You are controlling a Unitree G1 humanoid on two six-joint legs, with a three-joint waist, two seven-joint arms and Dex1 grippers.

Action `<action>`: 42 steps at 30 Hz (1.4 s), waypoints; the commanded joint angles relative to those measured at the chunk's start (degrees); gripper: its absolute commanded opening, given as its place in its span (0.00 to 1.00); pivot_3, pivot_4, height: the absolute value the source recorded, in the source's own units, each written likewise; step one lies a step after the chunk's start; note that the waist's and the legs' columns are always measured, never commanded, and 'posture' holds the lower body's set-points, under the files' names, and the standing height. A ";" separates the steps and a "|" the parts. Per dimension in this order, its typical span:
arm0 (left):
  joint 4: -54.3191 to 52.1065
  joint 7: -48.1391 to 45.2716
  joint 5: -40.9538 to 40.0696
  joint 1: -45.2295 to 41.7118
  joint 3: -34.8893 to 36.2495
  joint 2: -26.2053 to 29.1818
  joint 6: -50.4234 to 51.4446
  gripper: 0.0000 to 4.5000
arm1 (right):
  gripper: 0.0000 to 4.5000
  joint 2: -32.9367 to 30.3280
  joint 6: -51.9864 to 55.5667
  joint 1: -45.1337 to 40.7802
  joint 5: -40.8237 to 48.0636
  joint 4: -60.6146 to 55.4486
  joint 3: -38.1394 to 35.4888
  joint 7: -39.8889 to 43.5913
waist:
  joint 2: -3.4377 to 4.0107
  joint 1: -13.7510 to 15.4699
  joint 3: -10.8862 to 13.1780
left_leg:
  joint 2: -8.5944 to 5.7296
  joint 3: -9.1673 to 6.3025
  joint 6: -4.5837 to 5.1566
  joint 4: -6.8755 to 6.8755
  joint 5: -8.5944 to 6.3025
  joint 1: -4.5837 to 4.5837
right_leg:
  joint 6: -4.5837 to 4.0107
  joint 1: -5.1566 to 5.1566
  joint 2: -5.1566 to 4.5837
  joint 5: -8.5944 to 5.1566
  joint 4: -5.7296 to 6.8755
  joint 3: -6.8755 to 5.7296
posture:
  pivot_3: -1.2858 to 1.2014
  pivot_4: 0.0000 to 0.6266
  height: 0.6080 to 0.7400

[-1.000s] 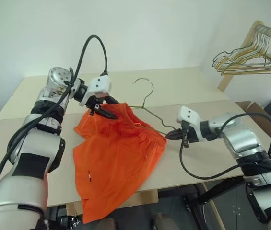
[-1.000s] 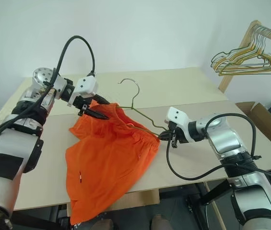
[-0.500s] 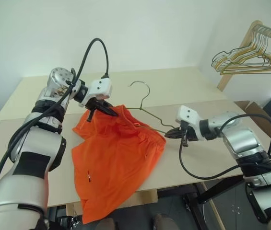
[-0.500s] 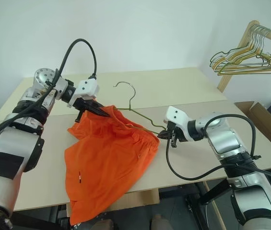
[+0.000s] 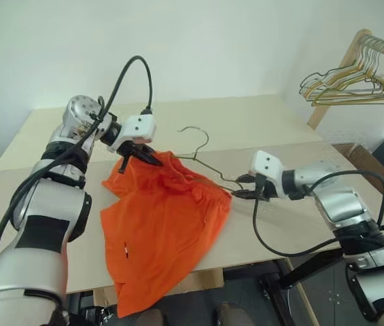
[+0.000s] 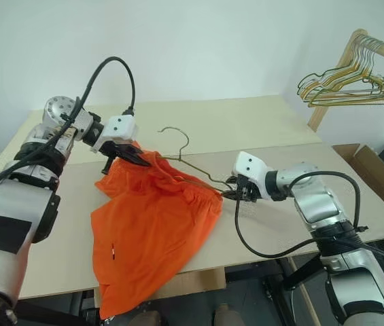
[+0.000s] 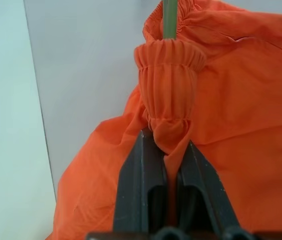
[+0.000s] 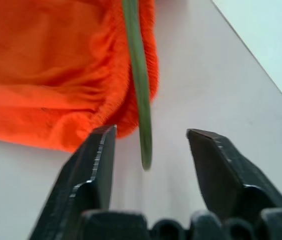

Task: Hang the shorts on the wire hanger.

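One leg [image 5: 137, 282] hangs loose over the table's front edge, so to grab the shorts next, my right gripper needs to hold them by the gathered waistband fold [image 5: 224, 195] beside the hanger wire.
The orange shorts [image 5: 164, 224] lie crumpled on the table [image 5: 259, 122], one leg draped over its front edge. The thin olive wire hanger [image 5: 195, 132] is threaded into the gathered waistband, its hook lying toward the back. My left gripper [image 5: 147, 157] is shut on a bunched fold of the waistband [image 7: 168, 65] at its left end, where the hanger wire [image 7: 169, 17] comes out of the fabric. My right gripper [image 8: 150, 137] stands open at the right end of the waistband, with the hanger's wire [image 8: 138, 75] loose between its fingers and the shorts [image 8: 46, 75] just beyond.
A wooden rack [image 5: 355, 47] at the back right carries a bunch of gold and green wire hangers [image 5: 348, 85]. A cardboard box [image 6: 372, 166] stands on the floor beyond the table's right edge. Black cables loop over both arms.
My left gripper has shut on the waistband. My right gripper has opened and let go of the hanger's end. The hanger's hook has sunk and swung a little to the left.
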 commanded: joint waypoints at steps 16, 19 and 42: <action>-0.11 -0.22 -1.14 -1.28 6.69 1.94 -0.96 0.00 | 0.66 6.98 23.61 13.19 20.66 -9.69 -13.26 -6.99 | 0.00 -1.04 -0.01 | 0.01 -0.02 0.00 0.03 0.00 0.12 | 0.01 0.09 0.03 0.00 0.06 0.05 | 0.50 0.00 1.00; -0.06 -0.22 -0.98 -1.22 7.09 1.92 -0.94 0.00 | 0.66 12.19 28.36 11.01 22.60 -7.46 -12.74 -10.72 | 0.00 -1.26 -0.02 | 0.01 -0.03 0.00 0.03 0.00 0.10 | 0.02 0.09 0.01 0.01 0.06 0.04 | 0.50 0.00 1.00; -0.65 -0.19 -0.92 -0.03 8.91 2.33 -0.98 0.00 | 0.01 19.85 29.66 6.64 24.93 1.92 -12.22 -15.03 | 0.01 -1.30 -0.02 | 0.00 -0.12 0.00 0.03 0.00 0.06 | 0.05 0.08 -0.01 0.03 0.14 -0.01 | 0.52 0.00 1.00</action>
